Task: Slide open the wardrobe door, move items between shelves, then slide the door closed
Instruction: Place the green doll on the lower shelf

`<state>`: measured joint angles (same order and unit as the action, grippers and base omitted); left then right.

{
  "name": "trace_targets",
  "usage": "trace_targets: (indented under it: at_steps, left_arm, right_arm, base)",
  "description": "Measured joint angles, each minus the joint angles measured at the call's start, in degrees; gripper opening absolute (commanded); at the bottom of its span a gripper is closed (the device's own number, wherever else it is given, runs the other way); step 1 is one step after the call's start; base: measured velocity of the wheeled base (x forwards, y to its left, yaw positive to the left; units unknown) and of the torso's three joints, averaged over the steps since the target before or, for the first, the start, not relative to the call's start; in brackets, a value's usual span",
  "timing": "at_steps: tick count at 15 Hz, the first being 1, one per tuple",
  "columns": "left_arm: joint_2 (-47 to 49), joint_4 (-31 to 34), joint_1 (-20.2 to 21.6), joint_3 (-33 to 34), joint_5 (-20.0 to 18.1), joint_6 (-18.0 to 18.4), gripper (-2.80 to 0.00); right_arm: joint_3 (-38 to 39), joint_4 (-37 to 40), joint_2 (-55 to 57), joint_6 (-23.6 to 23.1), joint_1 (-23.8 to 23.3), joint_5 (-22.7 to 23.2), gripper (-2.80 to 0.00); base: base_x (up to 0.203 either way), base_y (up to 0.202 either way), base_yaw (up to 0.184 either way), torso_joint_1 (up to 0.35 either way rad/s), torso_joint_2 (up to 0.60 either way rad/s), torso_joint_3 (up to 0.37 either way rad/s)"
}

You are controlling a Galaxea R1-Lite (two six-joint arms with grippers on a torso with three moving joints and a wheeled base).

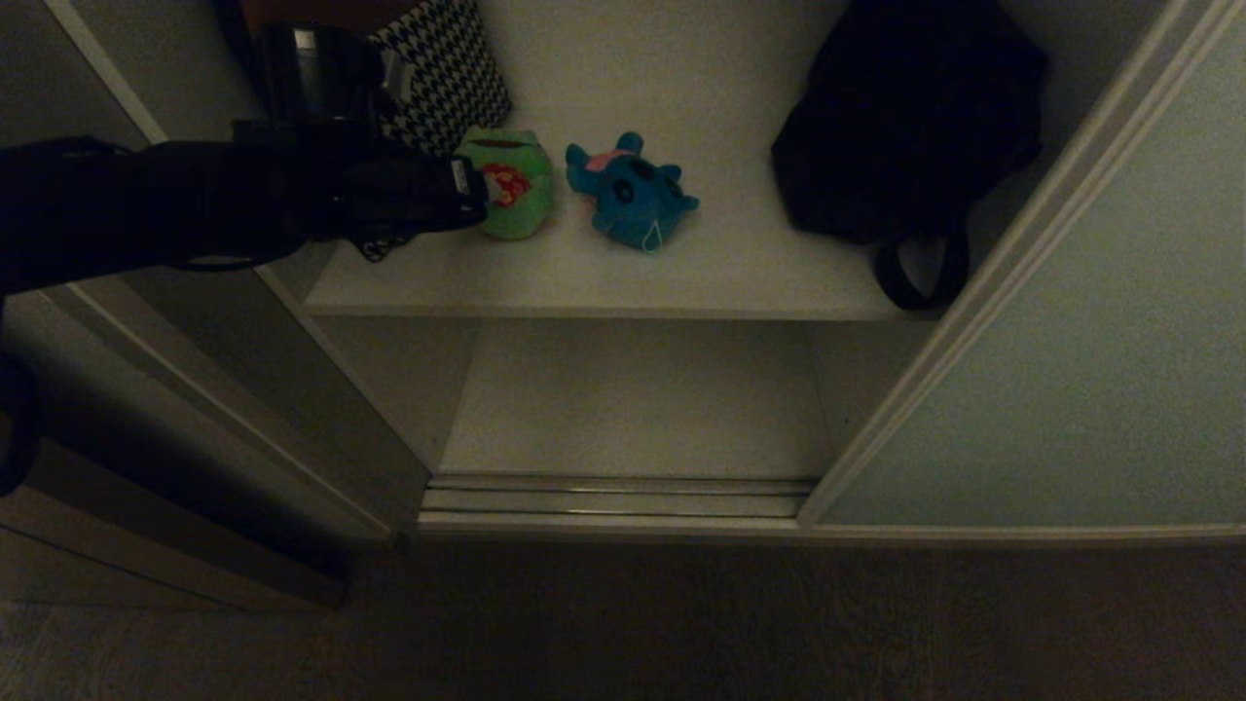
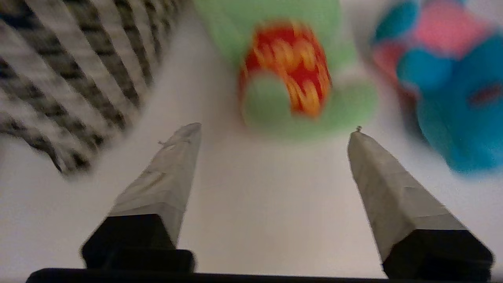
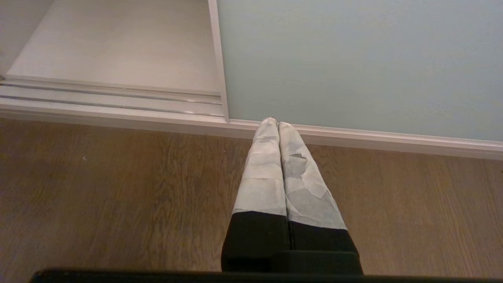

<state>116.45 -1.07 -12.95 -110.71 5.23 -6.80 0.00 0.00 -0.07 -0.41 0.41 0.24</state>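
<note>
My left gripper should next grab the green plush toy by its foot over the red patch (image 2: pixel 267 98). Then it can move the toy to the lower shelf.
The wardrobe stands open, with the sliding wardrobe door (image 1: pixel 1071 370) pushed to the right. On the upper shelf (image 1: pixel 740 263) lie a teal-blue plush toy (image 1: pixel 633 195) with a pink patch and, to its left, a green plush toy (image 1: pixel 511 185) with a red and yellow patch. My left gripper (image 1: pixel 477 190) reaches in from the left, pointing down at the shelf. In the left wrist view it (image 2: pixel 274 129) is open and empty, its tips just short of the green plush (image 2: pixel 290 78), with the blue plush (image 2: pixel 463 110) off to one side. My right gripper (image 3: pixel 275 122) hangs shut over the wooden floor.
A houndstooth bag (image 1: pixel 443 73) stands at the shelf's back left, close behind my left arm. A black bag (image 1: pixel 905 117) fills the right end. The lower shelf (image 1: pixel 633 399) is bare. The door track (image 1: pixel 613 497) runs along the floor in front.
</note>
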Motion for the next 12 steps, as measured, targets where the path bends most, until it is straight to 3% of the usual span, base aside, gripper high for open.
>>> trace_targets:
  at_steps: [4,7,12]
  left_arm:
    - [3.0,-10.1,0.1,-0.1,1.9,0.7,0.00]
    - [5.4,-12.0,0.1,0.3,1.7,0.2,0.00]
    - [9.8,-20.8,-0.4,0.3,1.9,0.3,0.00]
  right_arm:
    - [0.0,0.0,0.0,0.0,0.0,0.0,-2.80]
    - [0.0,0.0,0.0,0.0,0.0,0.0,-2.80]
    - [0.0,0.0,0.0,0.0,0.0,0.0,-2.80]
  base:
    - [0.000,0.000,0.000,0.000,0.00,0.000]
    - [0.000,0.000,0.000,0.000,0.00,0.000]
    - [0.000,0.000,0.000,0.000,0.00,0.000]
